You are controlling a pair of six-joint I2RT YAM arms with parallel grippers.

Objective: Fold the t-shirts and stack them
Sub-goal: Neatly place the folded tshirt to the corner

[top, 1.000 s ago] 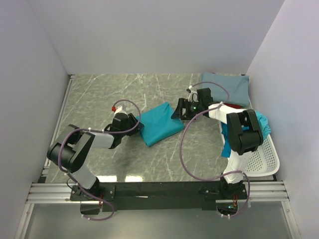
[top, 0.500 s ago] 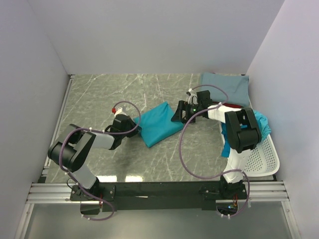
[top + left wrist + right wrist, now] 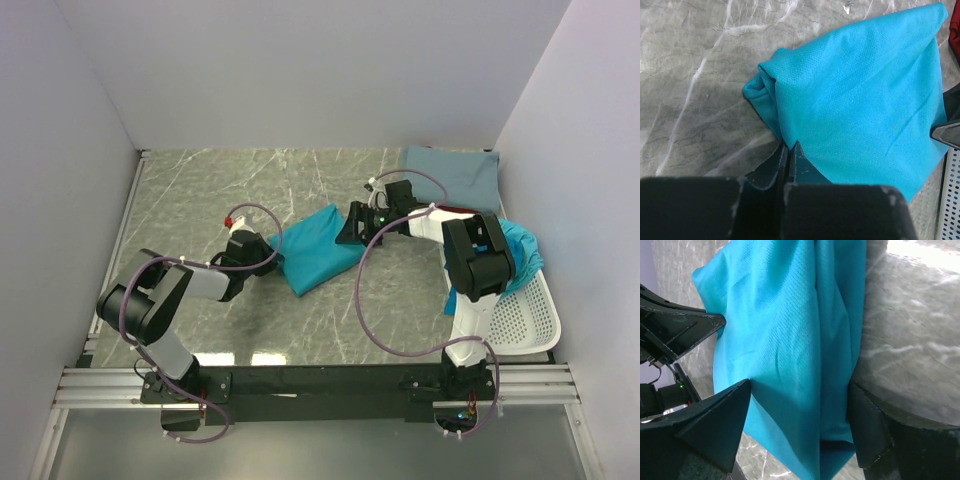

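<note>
The folded teal t-shirt is to be stacked folded, so my right gripper will next pinch its layers together at the t-shirt's edge opposite my left gripper.
A folded teal t-shirt [image 3: 318, 248] lies mid-table; it also fills the left wrist view [image 3: 860, 105] and the right wrist view [image 3: 790, 340]. My left gripper [image 3: 278, 258] is at its left edge, jaws shut with the tips [image 3: 791, 145] pinching the cloth's edge. My right gripper [image 3: 350, 228] is open at the shirt's right edge, its fingers straddling the cloth [image 3: 795, 425]. A folded grey-blue t-shirt [image 3: 455, 175] lies at the back right. A dark red t-shirt [image 3: 465, 213] peeks out in front of it. More teal t-shirts [image 3: 520, 250] hang from the basket.
A white perforated basket [image 3: 525, 320] stands at the right, near the right arm's base. Walls close the table at the back and both sides. Bare marble table [image 3: 200, 190] lies to the left and in front of the shirt.
My right gripper has moved left onto the right edge of the teal shirt. My left gripper and the shirt have stayed where they were.
</note>
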